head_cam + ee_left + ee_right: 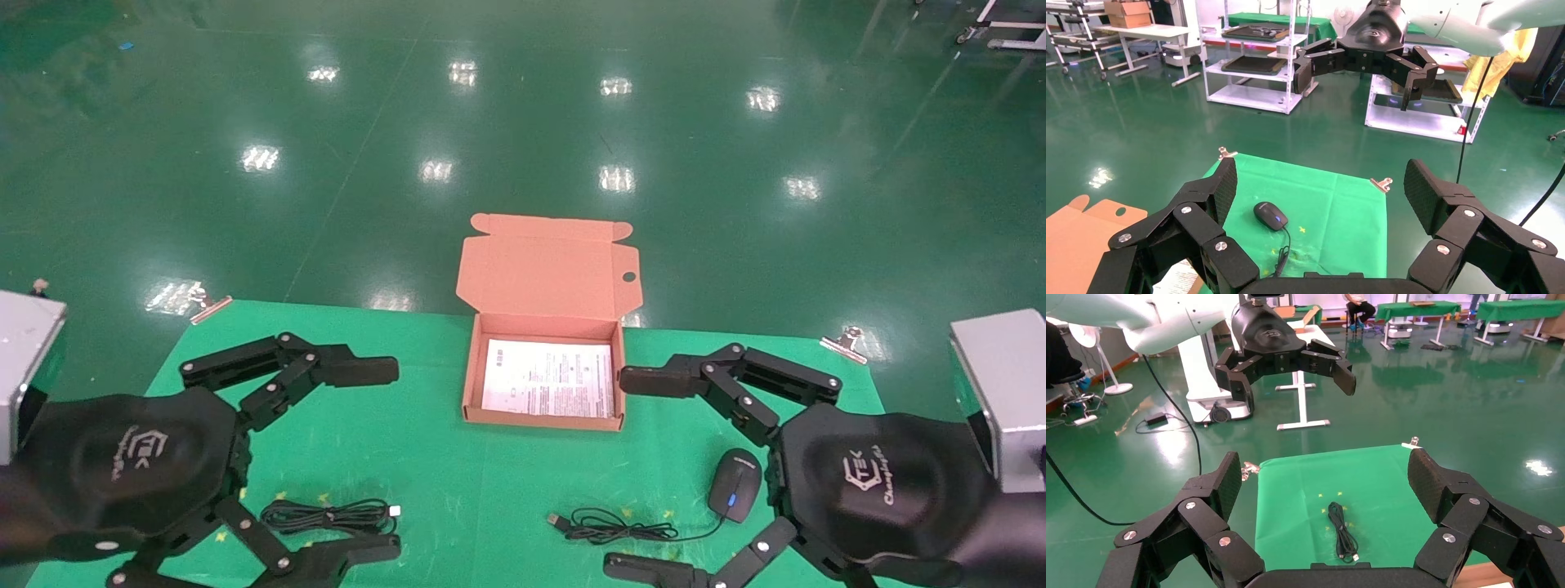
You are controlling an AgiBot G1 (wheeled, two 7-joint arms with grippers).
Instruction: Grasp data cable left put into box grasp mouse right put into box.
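Note:
My left gripper grabs the data cable by its gathered middle next, where its parts bunch together, since its slack loops spread out at both its ends.
The brown box (539, 422) stands open at the table's middle back, lid (547, 273) raised, a white printed sheet (547, 377) inside. The data cable (327, 516), a flat black coil with a silver-white plug, lies front left; it also shows in the right wrist view (1343, 533). The black mouse (734, 483) lies front right with its cord (621, 529) trailing left; it also shows in the left wrist view (1270, 215). My left gripper (398, 459) hovers open above the cable. My right gripper (614, 472) hovers open above the mouse and cord. Both are empty.
A green cloth (458, 474) covers the table, held by metal clips (211, 308) at the back corners. Glossy green floor lies beyond the back edge. Shelving racks (1254, 55) and tables stand far off in the room.

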